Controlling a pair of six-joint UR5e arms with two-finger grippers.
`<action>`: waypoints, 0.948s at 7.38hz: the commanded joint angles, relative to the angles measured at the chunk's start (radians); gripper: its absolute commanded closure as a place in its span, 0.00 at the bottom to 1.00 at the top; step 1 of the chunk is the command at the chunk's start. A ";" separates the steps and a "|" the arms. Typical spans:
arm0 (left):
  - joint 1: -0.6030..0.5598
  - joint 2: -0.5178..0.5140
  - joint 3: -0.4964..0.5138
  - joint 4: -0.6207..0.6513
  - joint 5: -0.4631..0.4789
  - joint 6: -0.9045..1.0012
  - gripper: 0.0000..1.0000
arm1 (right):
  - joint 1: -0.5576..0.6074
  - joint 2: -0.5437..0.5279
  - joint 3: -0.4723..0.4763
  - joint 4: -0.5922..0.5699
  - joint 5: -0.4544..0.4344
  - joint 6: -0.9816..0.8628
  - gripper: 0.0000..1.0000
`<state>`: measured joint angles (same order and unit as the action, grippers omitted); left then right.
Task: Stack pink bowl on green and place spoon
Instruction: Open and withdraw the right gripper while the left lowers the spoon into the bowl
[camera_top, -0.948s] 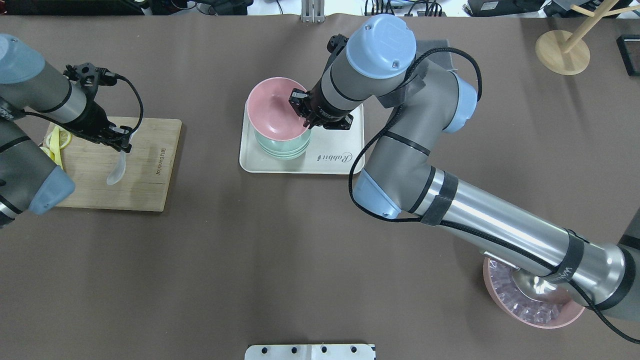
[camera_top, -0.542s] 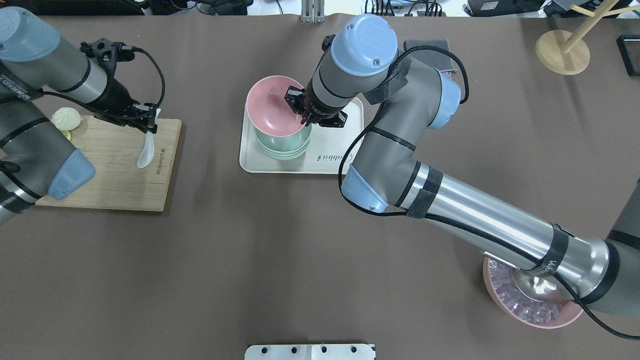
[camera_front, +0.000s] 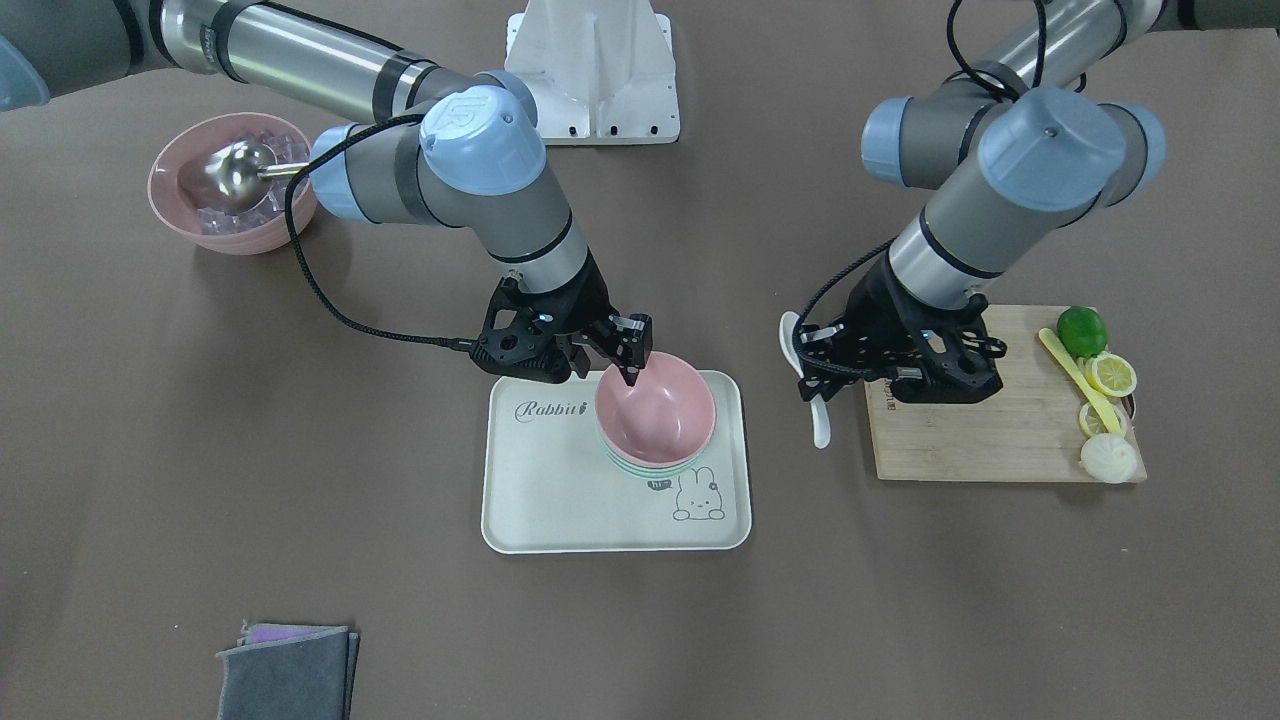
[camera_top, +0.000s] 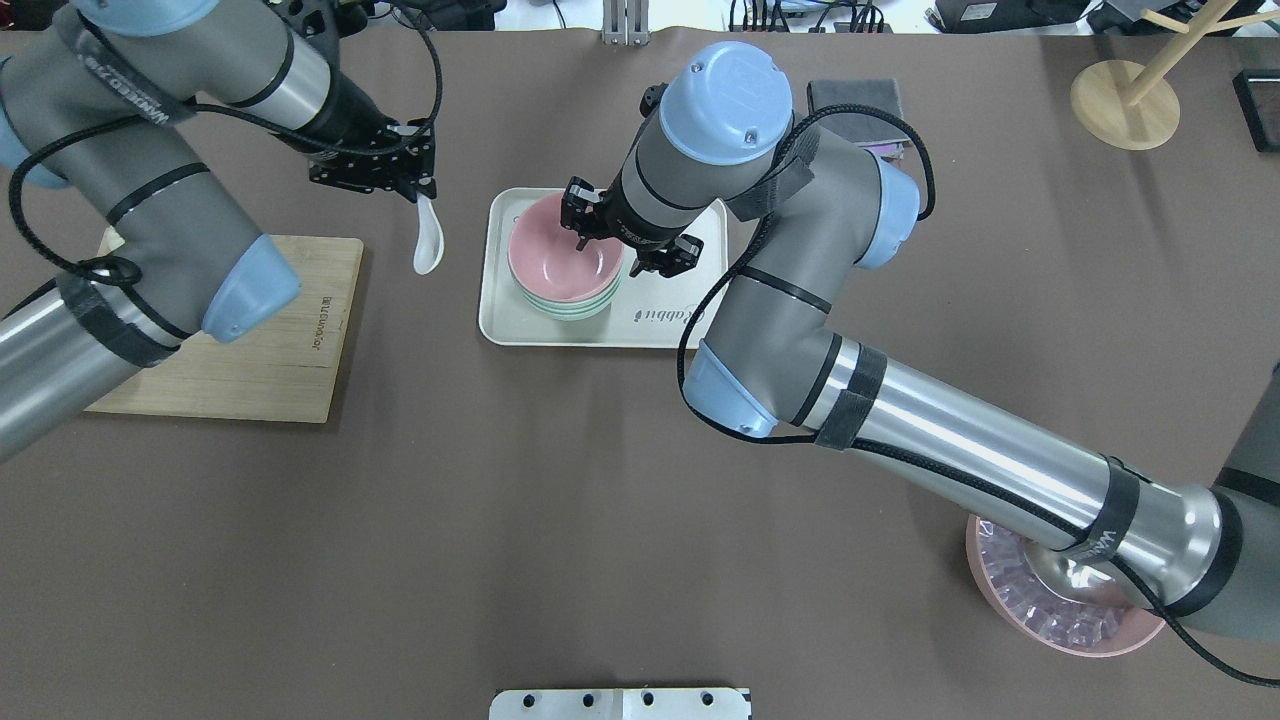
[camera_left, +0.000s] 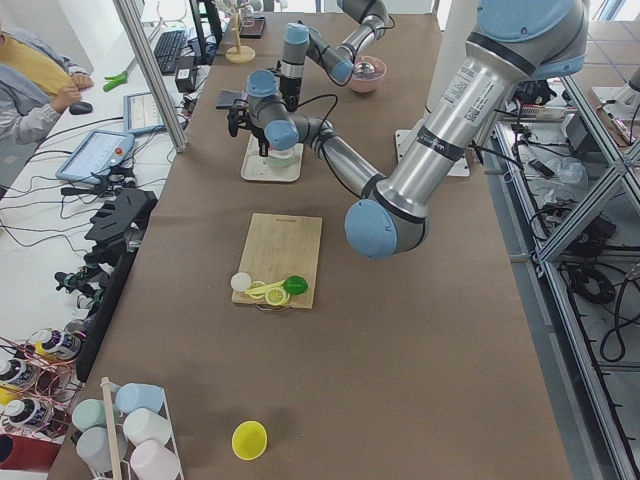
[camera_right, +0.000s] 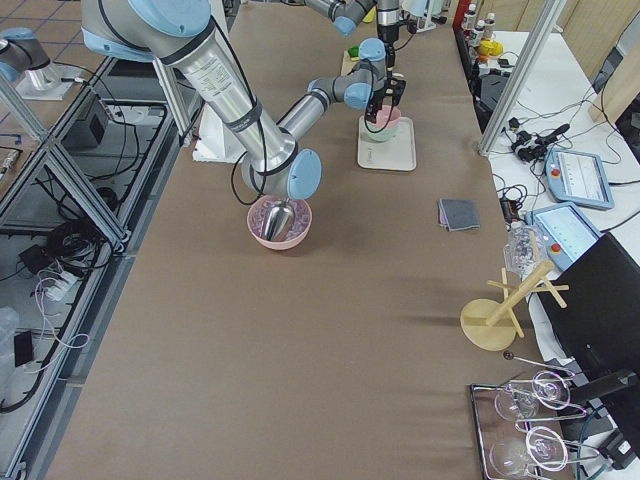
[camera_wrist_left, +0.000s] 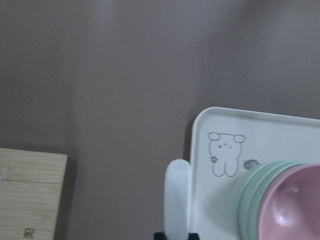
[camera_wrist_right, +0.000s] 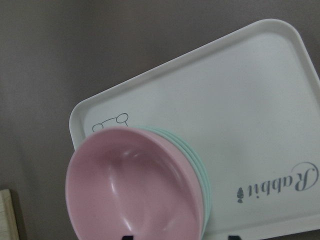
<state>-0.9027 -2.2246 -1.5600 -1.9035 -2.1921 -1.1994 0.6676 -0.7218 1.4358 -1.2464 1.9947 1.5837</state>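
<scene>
The white spoon (camera_front: 818, 415) hangs outside the tray, so my left gripper next moves it into the pink bowl (camera_front: 655, 410) before letting go.
The pink bowl (camera_top: 555, 262) (camera_front: 655, 410) sits nested upright in the stack of green bowls (camera_top: 565, 305) (camera_front: 625, 462) on the white tray (camera_top: 660, 320) (camera_front: 560, 500). My right gripper (camera_top: 625, 250) (camera_front: 605, 372) is open, its fingers astride the bowl's right rim, one inside and one outside. The right wrist view shows the pink bowl (camera_wrist_right: 130, 190) with the rim between the spread fingertips. My left gripper (camera_top: 418, 192) (camera_front: 812, 365) is shut on the handle of the white spoon (camera_top: 428, 240) (camera_front: 818, 415), which hangs above the table just left of the tray (camera_wrist_left: 260, 135). The spoon also shows in the left wrist view (camera_wrist_left: 177, 200).
A wooden cutting board (camera_top: 250, 360) (camera_front: 970, 440) lies at the left with a lime (camera_front: 1083, 330), lemon slices (camera_front: 1110, 373) and a bun (camera_front: 1110, 458). A pink bowl of ice with a metal scoop (camera_front: 235, 185) sits by the right arm's base. A grey cloth (camera_top: 855, 100) lies behind the tray.
The right gripper set the tilted pink bowl down level into the green stack and opened. The left arm carried the spoon from over the board rightward to beside the tray.
</scene>
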 joint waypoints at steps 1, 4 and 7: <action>0.046 -0.150 0.150 -0.056 0.018 -0.058 1.00 | 0.151 -0.147 0.143 -0.022 0.210 -0.071 0.00; 0.154 -0.172 0.232 -0.196 0.199 -0.094 0.73 | 0.289 -0.326 0.189 -0.024 0.265 -0.339 0.00; 0.130 -0.025 0.035 -0.137 0.193 -0.083 0.02 | 0.335 -0.349 0.192 -0.031 0.250 -0.346 0.00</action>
<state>-0.7542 -2.3401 -1.4194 -2.0692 -1.9993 -1.2893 0.9732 -1.0510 1.6246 -1.2719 2.2541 1.2460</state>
